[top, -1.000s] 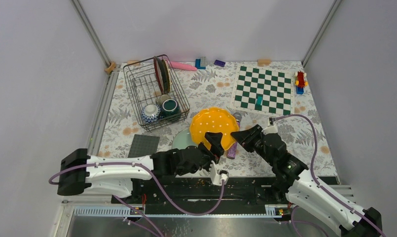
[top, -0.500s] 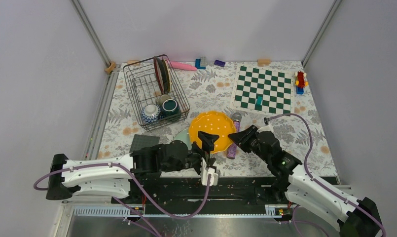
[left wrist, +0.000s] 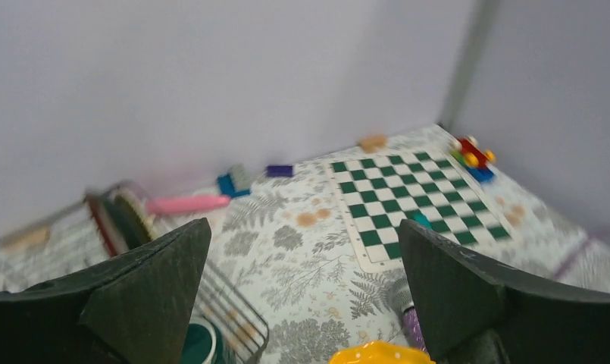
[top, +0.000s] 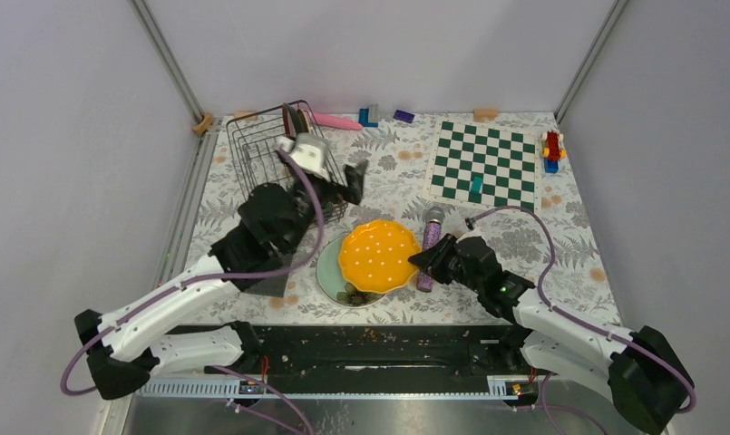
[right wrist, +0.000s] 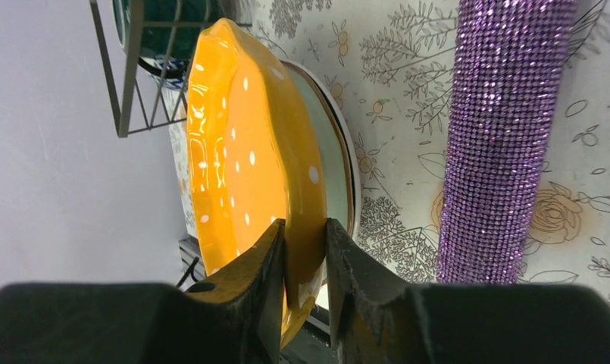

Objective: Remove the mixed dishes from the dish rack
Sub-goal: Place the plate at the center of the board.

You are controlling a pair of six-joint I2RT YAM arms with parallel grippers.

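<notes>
The yellow plate stays in my right gripper for now, and I should move it about 5 cm to the left and lower it about 4 cm before letting go. Its held rim sticks past the green plate toward the cylinder, so if I opened now, it would drop off-centre.
My right gripper is shut on the right rim of the yellow plate, which lies tilted over the pale green plate. In the right wrist view the fingers pinch the yellow rim, with the green plate right behind it. My left gripper is open and empty, raised beside the dish rack. The dark red-rimmed plate stands in the rack. The left wrist view shows the gripper open and the teal mug below. The arm hides the bowl and cup.
The purple glitter cylinder lies just right of the plates and close to my right gripper; it also shows in the right wrist view. The grey mat lies partly under my left arm. A chessboard and a pink item lie at the back.
My left arm has moved away from the yellow plate's near edge and swung up and back to beside the rack. My right gripper has lowered the yellow plate toward the green plate and still holds it above.
</notes>
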